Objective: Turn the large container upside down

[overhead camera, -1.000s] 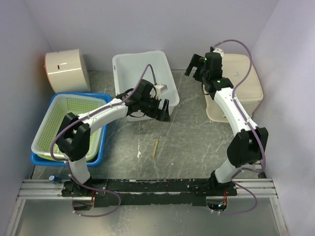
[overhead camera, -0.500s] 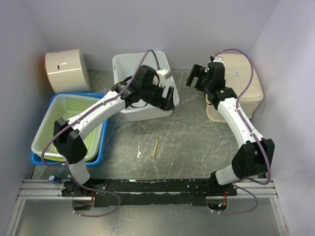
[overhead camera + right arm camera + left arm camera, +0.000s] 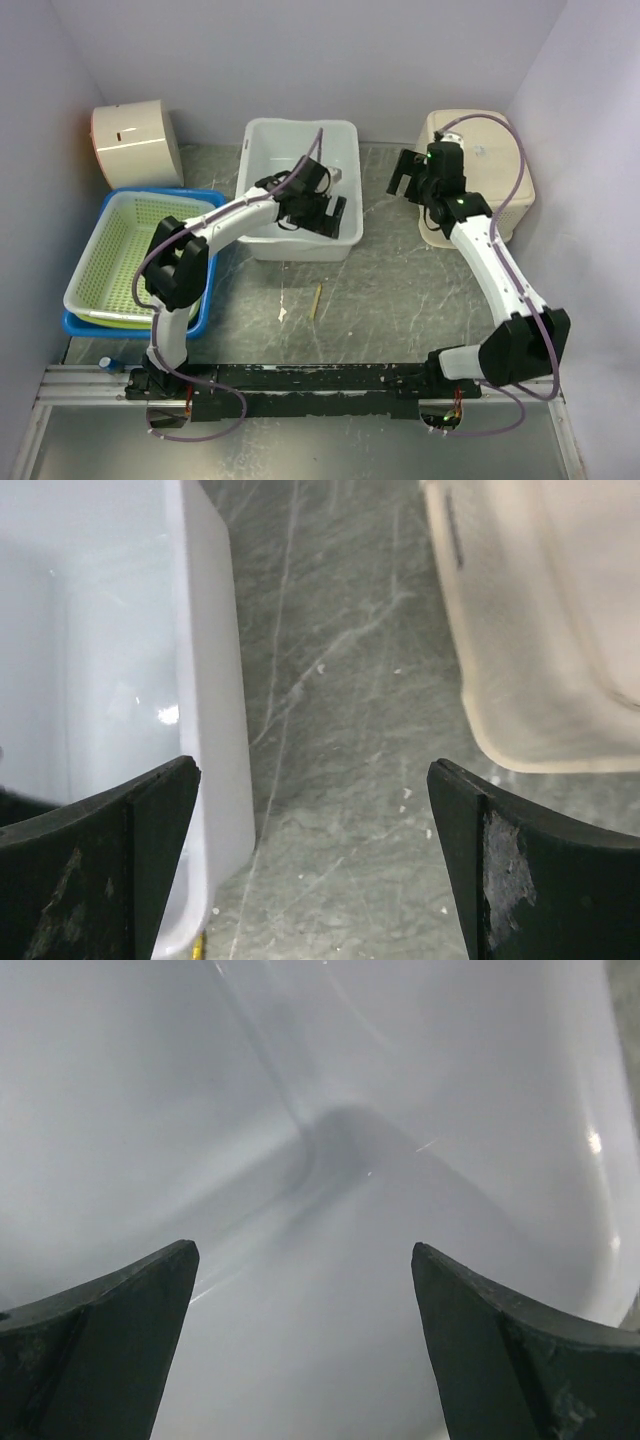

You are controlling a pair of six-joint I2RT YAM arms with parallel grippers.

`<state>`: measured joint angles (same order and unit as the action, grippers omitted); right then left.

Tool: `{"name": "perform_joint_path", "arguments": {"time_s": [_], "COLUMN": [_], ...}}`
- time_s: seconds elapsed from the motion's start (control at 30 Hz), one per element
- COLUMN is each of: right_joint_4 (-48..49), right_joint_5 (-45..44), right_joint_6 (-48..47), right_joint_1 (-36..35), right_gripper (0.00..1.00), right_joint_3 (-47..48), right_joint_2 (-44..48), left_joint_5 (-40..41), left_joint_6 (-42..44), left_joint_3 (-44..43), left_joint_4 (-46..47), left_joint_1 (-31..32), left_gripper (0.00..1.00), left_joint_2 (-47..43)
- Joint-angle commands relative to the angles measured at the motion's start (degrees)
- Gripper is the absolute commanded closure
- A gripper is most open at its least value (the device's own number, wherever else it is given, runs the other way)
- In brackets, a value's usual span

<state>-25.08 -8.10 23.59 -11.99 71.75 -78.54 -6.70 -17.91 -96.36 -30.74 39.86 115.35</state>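
Observation:
Next, my left gripper grabs the large container's rim (image 3: 358, 195) (image 3: 594, 1145) on the side facing the beige tub, to lift that side and turn the container upside down.
The large white container (image 3: 300, 245) stands upright, opening up, at the back middle of the table. My left gripper (image 3: 325, 212) is inside it near its right wall, open and empty. In the left wrist view the fingers are wide apart (image 3: 305, 1260) over the container's bare white inside (image 3: 330, 1160). My right gripper (image 3: 405, 172) is open and empty, hovering above the table between the white container and a beige tub. In the right wrist view (image 3: 315, 770) the white container's wall (image 3: 205, 680) is at the left.
An upturned beige tub (image 3: 490, 160) stands at the back right, also seen in the right wrist view (image 3: 540, 630). A green basket (image 3: 130, 250) sits in a blue tray (image 3: 200, 300) at the left. A round beige box (image 3: 135, 140) is at the back left. A small wooden stick (image 3: 316, 299) lies on the table.
The white container has swung round and shifted right to sit square. My left gripper has moved from its near right rim to inside it. My right gripper has moved slightly right and nearer.

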Motion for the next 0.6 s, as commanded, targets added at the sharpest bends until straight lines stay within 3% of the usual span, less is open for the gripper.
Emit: {"name": "perform_joint_path", "arguments": {"time_s": [0.0,0.13,0.4,0.57], "right_joint_4": [-3.89,0.00,-1.33,-2.35], "right_joint_5": [-7.04,-4.72,-9.35,-9.75], "right_joint_6": [-1.11,2.93,10.63,11.43], "right_joint_1": [0.30,0.30,0.30,0.30], "right_gripper": [0.00,0.00,0.00,0.00], "right_joint_3": [-0.14,-2.93,-6.44,-7.54], "right_joint_2": [7.40,11.90,16.70,19.21], "left_joint_5": [-0.56,1.17,12.67,12.70], "left_joint_6": [3.67,2.81,-0.59,2.47], "left_joint_3": [-1.50,-8.06,-28.47,-32.72], "left_joint_4": [-6.51,-3.37,-0.81,0.70], "left_joint_1": [5.60,5.74,5.82,6.05], "left_gripper": [0.01,0.00,0.00,0.00], "left_joint_2": [-7.20,-5.48,11.15,18.34]}}
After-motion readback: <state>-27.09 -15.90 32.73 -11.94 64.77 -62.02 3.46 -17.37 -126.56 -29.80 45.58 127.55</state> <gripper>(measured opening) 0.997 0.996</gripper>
